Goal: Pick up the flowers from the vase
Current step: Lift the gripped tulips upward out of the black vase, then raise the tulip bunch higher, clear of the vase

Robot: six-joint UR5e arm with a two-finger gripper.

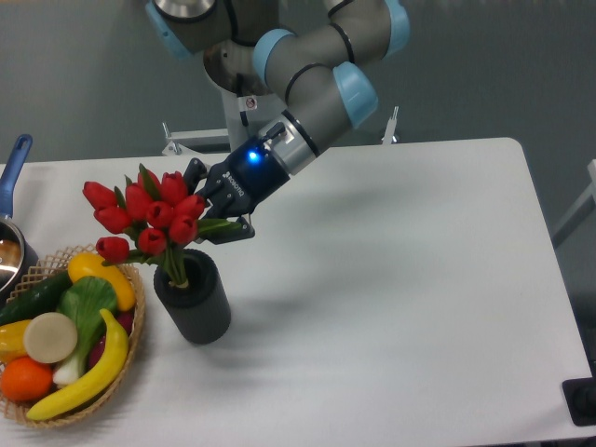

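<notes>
My gripper already has hold of the flowers (147, 212), so it should lift them next to slide the stems up out of the dark vase (197, 305).
The flowers (147, 212), a bunch of red tulip buds with green leaves, stand in the vase (197, 305), a short dark ribbed cylinder at the left of the white table. The bunch leans to the left. My gripper (213, 201) comes in from the right at bud height. Its jaws are closed on the bunch, one finger behind the buds and one in front, by a green leaf. They stand at the right edge of the bunch. The gripper has hold of the flowers. The stems go down into the vase mouth.
A wicker basket (136, 328) of fruit and vegetables stands just left of the vase, at the table's front left corner. A pot with a blue handle (13, 166) sits at the left edge. The arm's base stands behind the table.
</notes>
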